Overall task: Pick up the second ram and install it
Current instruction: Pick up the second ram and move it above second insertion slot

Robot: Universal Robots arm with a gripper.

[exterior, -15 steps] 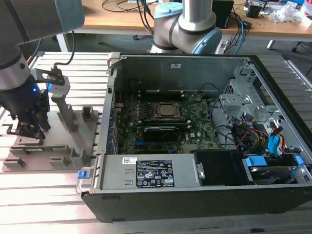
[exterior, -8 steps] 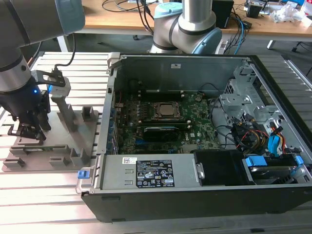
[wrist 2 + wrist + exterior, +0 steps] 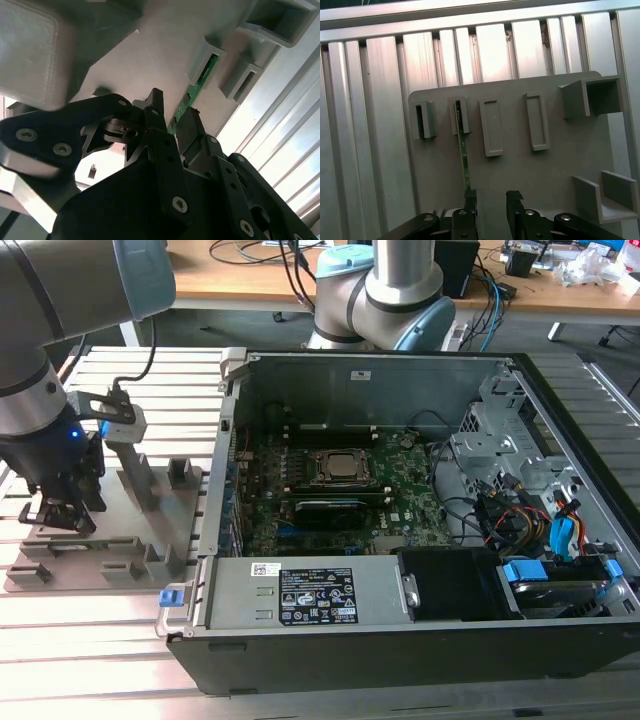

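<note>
The grey slot blocks point(image 3: 459, 115) hold the second ram at both ends, so my gripper will next pinch the ram by its exposed middle point(image 3: 467, 182).
The second ram point(image 3: 463, 160) is a thin green stick seen edge-on, standing in a slot of the grey holder plate point(image 3: 560, 165). In the second wrist view the second ram point(image 3: 194, 92) runs from a grey slot block down toward my fingers. My gripper point(image 3: 492, 200) is open, its dark fingertips point(image 3: 470, 197) set on either side of the stick's middle, which lies close against one finger. In the exterior view my gripper point(image 3: 60, 512) hangs low over the holder plate point(image 3: 130, 530) at the exterior view's left, away from the computer case.
The open computer case point(image 3: 400, 640) lies at the exterior view's right, with the green motherboard point(image 3: 400, 510) and CPU socket point(image 3: 343, 466) inside. Cables and drive bays point(image 3: 540, 530) crowd its far right. The holder carries several upright grey blocks point(image 3: 180, 475). Ribbed aluminium table point(image 3: 380, 125) lies all around.
</note>
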